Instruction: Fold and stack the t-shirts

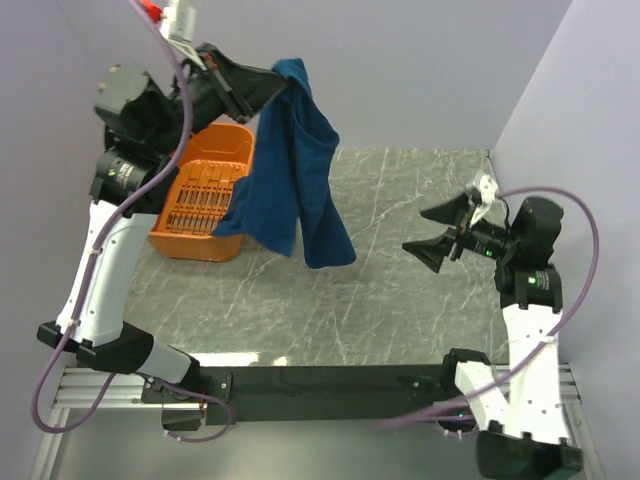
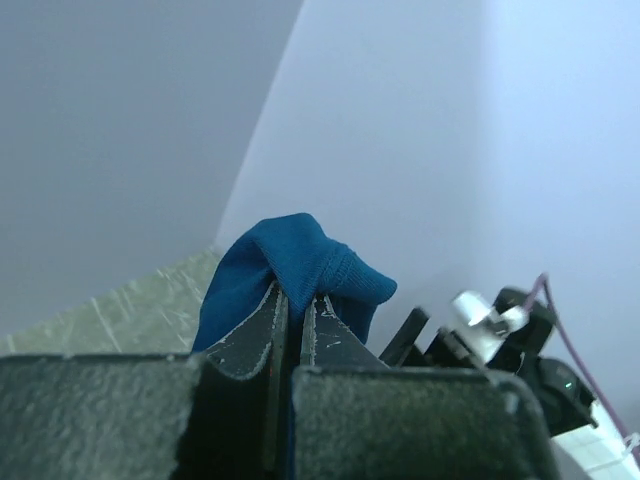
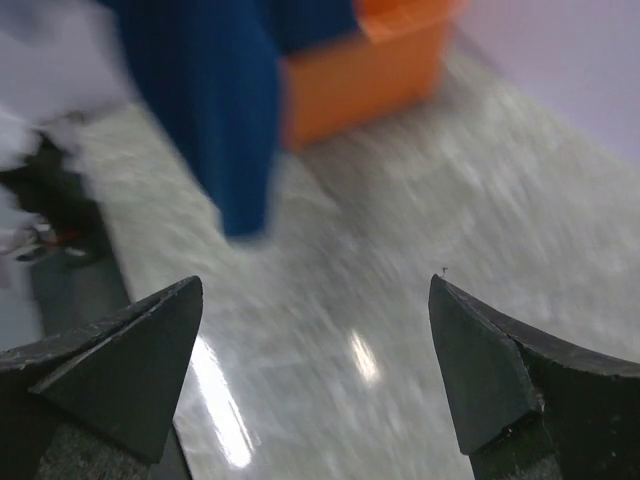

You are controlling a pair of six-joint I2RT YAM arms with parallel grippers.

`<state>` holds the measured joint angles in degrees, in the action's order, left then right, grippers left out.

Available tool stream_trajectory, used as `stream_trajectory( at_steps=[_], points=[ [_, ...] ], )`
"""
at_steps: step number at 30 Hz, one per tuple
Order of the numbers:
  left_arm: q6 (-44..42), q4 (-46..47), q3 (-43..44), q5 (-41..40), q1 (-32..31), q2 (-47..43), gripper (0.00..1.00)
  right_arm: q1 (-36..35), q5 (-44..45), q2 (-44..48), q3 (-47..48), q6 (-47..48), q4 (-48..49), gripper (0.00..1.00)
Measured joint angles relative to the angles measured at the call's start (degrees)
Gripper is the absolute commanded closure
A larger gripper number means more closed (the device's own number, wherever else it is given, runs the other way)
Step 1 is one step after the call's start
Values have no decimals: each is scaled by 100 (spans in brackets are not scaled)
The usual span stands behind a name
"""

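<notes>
My left gripper has a bunched fold of the t-shirt. My right gripper needs to grip the navy-blue t-shirt by its edge next, apart from that fold, to spread it for folding.
A dark navy-blue t-shirt hangs in the air over the back left of the table, its lower end trailing near the surface. My left gripper is raised high and shut on a bunched fold at the shirt's top; in the left wrist view the fabric bulges out above the closed fingertips. My right gripper hovers at the right side, wide open and empty, pointing left toward the shirt, well apart from it. The print on the shirt is hidden.
An orange plastic basket stands on the marble-patterned table at the back left, partly behind the hanging shirt. Lilac walls close the back and both sides. The black rail with the arm bases runs along the near edge.
</notes>
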<state>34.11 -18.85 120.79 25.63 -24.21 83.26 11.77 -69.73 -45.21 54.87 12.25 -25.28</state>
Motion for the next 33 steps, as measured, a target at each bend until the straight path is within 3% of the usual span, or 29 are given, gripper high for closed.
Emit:
stream_trajectory(
  at_steps=[4,13,20,26,30,31,33],
  points=[
    [101,44,-234,17,-354,114,100,-1154,-37,-321,1305,-922,470,1],
    [107,2,-232,-144,-1029,439,100,-2181,518,-1082,2476,-2444,1252,9],
    [105,-94,-184,-409,-1338,562,100,-2894,1495,-1884,2719,-2275,975,10],
    [103,-184,-116,-605,-1526,660,100,-3508,2293,-2020,2721,-1899,647,15],
    [72,-264,-48,-732,-1613,745,100,-3757,2677,-2063,2721,-1744,627,37],
    [57,-299,-48,-761,-1624,745,100,-3801,2745,-2074,2719,-1714,614,52],
    [39,-341,-48,-822,-1628,745,100,-3842,2863,-2079,2719,-1655,586,72]
  ],
)
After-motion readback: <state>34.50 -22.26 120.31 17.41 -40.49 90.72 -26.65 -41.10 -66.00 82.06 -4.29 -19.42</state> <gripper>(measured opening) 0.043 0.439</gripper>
